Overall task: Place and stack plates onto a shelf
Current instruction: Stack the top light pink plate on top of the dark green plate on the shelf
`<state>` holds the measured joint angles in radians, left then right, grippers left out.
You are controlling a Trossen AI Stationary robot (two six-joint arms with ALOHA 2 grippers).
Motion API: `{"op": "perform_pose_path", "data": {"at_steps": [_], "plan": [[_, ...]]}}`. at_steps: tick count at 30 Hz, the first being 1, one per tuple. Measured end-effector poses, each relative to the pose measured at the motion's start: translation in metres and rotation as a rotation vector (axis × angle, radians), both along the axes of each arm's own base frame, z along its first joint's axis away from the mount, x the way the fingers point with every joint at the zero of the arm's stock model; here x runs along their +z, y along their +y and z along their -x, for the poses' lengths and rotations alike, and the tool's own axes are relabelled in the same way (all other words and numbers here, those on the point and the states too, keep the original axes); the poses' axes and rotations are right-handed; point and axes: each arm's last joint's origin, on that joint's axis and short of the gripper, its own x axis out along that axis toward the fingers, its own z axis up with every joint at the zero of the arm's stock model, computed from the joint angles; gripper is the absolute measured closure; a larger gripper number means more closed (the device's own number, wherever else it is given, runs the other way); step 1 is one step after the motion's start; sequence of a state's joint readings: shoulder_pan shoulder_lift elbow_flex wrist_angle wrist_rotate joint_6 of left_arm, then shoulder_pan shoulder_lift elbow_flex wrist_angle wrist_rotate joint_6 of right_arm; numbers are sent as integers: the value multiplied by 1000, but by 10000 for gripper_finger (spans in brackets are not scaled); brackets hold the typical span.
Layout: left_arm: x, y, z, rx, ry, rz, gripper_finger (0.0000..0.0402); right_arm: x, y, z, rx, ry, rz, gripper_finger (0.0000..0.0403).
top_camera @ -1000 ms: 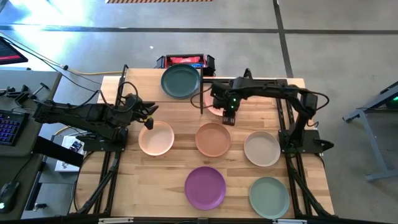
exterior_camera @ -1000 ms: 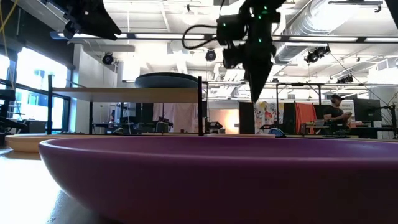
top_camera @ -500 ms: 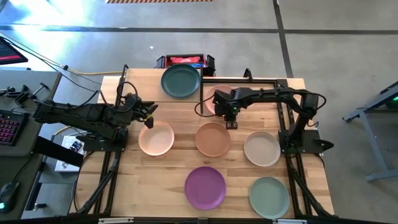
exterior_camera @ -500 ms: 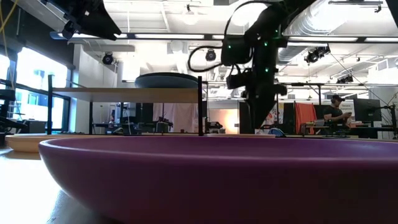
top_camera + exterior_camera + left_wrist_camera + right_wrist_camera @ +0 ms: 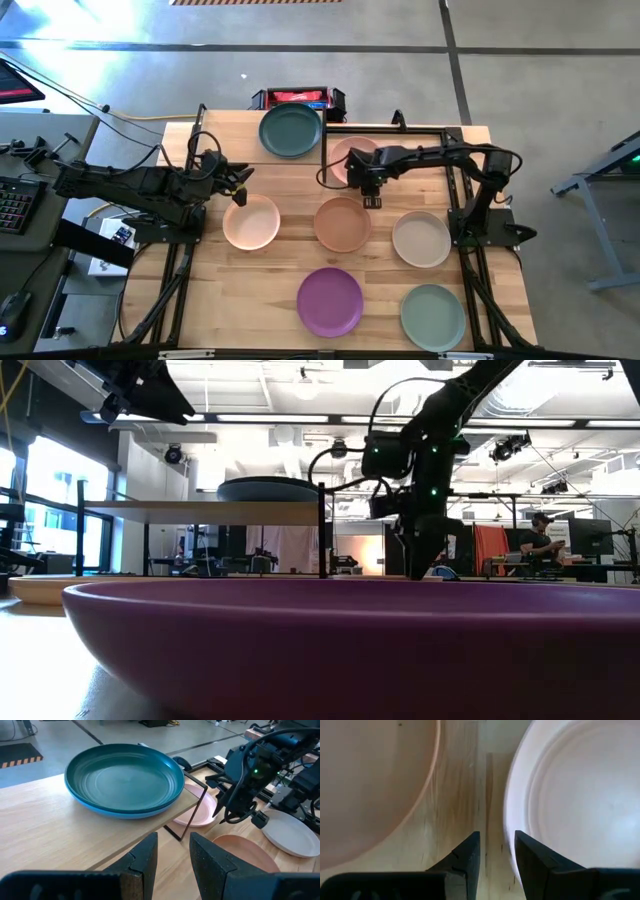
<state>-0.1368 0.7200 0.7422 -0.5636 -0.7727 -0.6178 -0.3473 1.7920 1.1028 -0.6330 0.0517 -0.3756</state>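
Note:
The right gripper grabs the pink plate by its rim (image 5: 335, 174) next, to stack the pink plate onto the dark green plate (image 5: 290, 130) on the shelf.
The shelf (image 5: 230, 150) stands at the table's far left and carries the dark green plate (image 5: 290, 130), which sits on the blue plate (image 5: 125, 812). The pink plate (image 5: 350, 155) lies on the table beside the shelf. The terracotta plate (image 5: 342, 223) lies nearer. My right gripper (image 5: 495, 852) is open and points down, low over the bare strip of table between the pink plate (image 5: 580, 800) and the terracotta plate (image 5: 370, 785). One finger stands beside the pink rim; I cannot tell whether it touches. My left gripper (image 5: 172, 850) is open and hovers near the shelf's near edge, above the peach plate (image 5: 251, 221).
The cream plate (image 5: 421, 238), the purple plate (image 5: 329, 301) and the sage green plate (image 5: 433, 317) lie on the table's near and right parts. A black shelf post (image 5: 325, 165) stands close to my right gripper. A red-and-black box (image 5: 297, 98) sits beyond the far edge.
My right gripper has come down to just above the table. It has also shifted a little toward the near edge, uncovering the pink plate. The plates and my left arm have stayed where they were.

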Motion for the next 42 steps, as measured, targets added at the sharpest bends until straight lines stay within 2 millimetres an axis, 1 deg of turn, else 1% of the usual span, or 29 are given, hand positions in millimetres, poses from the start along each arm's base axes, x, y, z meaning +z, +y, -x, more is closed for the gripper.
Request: {"op": "perform_pose_path", "data": {"at_steps": [6, 10, 13, 17, 18, 22, 24, 27, 30, 34, 42], "plan": [[0, 0, 0, 0, 0, 0, 298, -11, 1, 4, -8, -17, 27, 304], [0, 0, 0, 0, 0, 0, 298, -12, 0, 5, -52, -8, 42, 307], [0, 0, 0, 1, 0, 0, 298, -12, 0, 5, -72, -11, 38, 328], [0, 0, 0, 2, 0, -1, 298, -12, 0, 5, -75, -10, 40, 384], [0, 0, 0, 3, 0, -2, 298, -12, 0, 5, -78, -9, 41, 392], [0, 0, 0, 10, -1, -6, 298, -12, 1, 6, -127, -15, 20, 389], [0, 1, 0, 23, -2, -13, 298, -10, 2, 7, -161, -13, -8, 396], [0, 1, 1, 35, -2, -21, 298, -2, 3, 6, -203, 12, -29, 398], [0, 1, 1, 39, -2, -23, 298, 12, 3, 2, -228, 0, -34, 402], [0, 1, 1, 46, -2, -28, 298, 34, 3, -4, -232, -33, -31, 403], [1, 1, 1, 49, 2, -38, 298, 77, 0, -12, -231, -40, -28, 402]]}}
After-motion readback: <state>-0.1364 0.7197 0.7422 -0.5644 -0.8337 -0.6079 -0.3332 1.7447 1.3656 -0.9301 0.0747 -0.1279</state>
